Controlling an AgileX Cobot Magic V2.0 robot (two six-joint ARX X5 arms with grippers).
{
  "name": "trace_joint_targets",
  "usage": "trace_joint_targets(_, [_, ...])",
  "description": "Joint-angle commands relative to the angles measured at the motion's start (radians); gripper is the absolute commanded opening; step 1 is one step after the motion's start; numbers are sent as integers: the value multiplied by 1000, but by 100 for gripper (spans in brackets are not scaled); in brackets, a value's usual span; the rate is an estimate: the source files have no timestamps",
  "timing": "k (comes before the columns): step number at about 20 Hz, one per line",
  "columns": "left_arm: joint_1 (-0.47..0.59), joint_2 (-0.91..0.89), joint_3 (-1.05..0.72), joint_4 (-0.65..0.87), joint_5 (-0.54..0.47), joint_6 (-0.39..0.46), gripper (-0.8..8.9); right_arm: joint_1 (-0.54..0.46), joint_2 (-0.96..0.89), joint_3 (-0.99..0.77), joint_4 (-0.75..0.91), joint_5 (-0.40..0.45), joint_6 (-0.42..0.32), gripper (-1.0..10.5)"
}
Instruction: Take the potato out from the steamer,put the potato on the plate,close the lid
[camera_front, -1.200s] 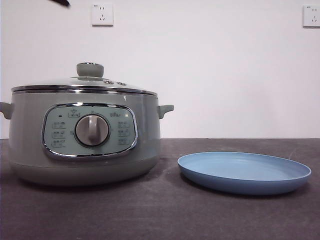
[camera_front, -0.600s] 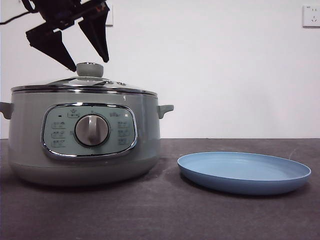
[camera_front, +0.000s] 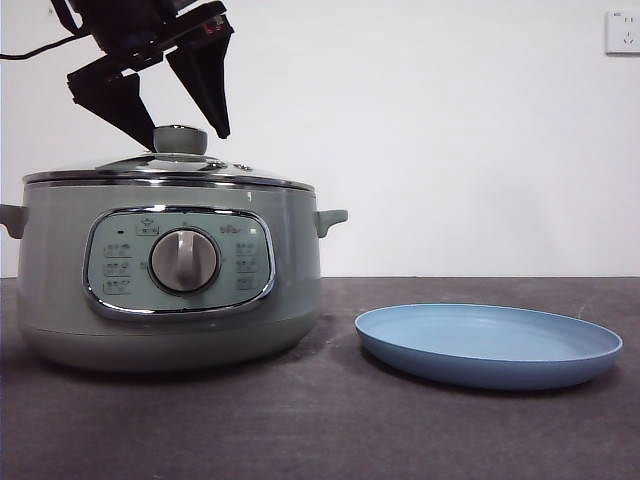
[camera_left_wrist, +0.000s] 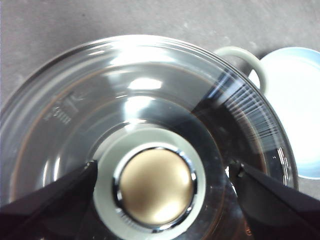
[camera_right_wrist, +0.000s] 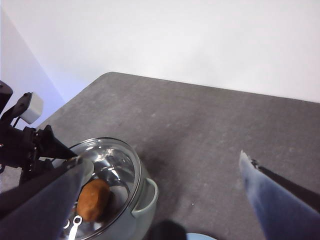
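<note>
My left gripper is to grab the lid (camera_front: 100, 172) by its knob (camera_front: 180, 139) next, to take the lid off and get to the potato.
The sage-green steamer (camera_front: 170, 300) stands at the left with its glass lid (camera_front: 120, 168) on. My left gripper (camera_front: 187, 140) hangs open over the lid's knob (camera_front: 180, 140), one jaw on each side and neither touching it. From the left wrist, the knob (camera_left_wrist: 156, 185) sits centred between the open jaws of the left gripper (camera_left_wrist: 164, 167). The potato (camera_right_wrist: 94, 200) shows through the lid (camera_right_wrist: 107, 170) in the right wrist view. The blue plate (camera_front: 488, 345) lies bare to the steamer's right. My right gripper (camera_right_wrist: 160, 165) is open and high above the table.
The steamer's side handle (camera_front: 330, 218) juts toward the plate. Dark grey tabletop (camera_front: 330, 430) runs in front of both. Wall sockets (camera_front: 622, 30) sit on the white wall behind. The left arm's cable (camera_front: 30, 50) trails off to the left.
The left gripper came into view from the top left and dropped over the lid's knob, jaws open. Steamer, lid and plate have not moved.
</note>
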Motion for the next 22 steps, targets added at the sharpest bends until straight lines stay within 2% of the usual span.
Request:
trace_joint_targets(1, [-7, 11, 2, 0, -36, 14, 435, 3, 1, 3, -5, 2, -9, 597])
trace_joint_targets(2, [-11, 11, 2, -4, -56, 14, 420, 3, 1, 3, -8, 2, -9, 597])
trace_joint_targets(5, [-11, 11, 2, -26, -76, 19, 132, 3, 1, 3, -16, 2, -9, 597])
trace_joint_targets(7, [-11, 11, 2, -27, -76, 40, 0, 3, 1, 3, -24, 2, -8, 596])
trace_joint_targets(15, [-11, 6, 23, 21, -76, 40, -9, 2, 1, 3, -27, -8, 11, 596])
trace_joint_targets(18, [-11, 6, 122, 3, -77, 41, -9, 13, 1, 3, -27, -10, 25, 595])
trace_joint_targets(22, [0, 6, 343, -82, -96, 71, -9, 86, 2, 3, -29, -8, 56, 594])
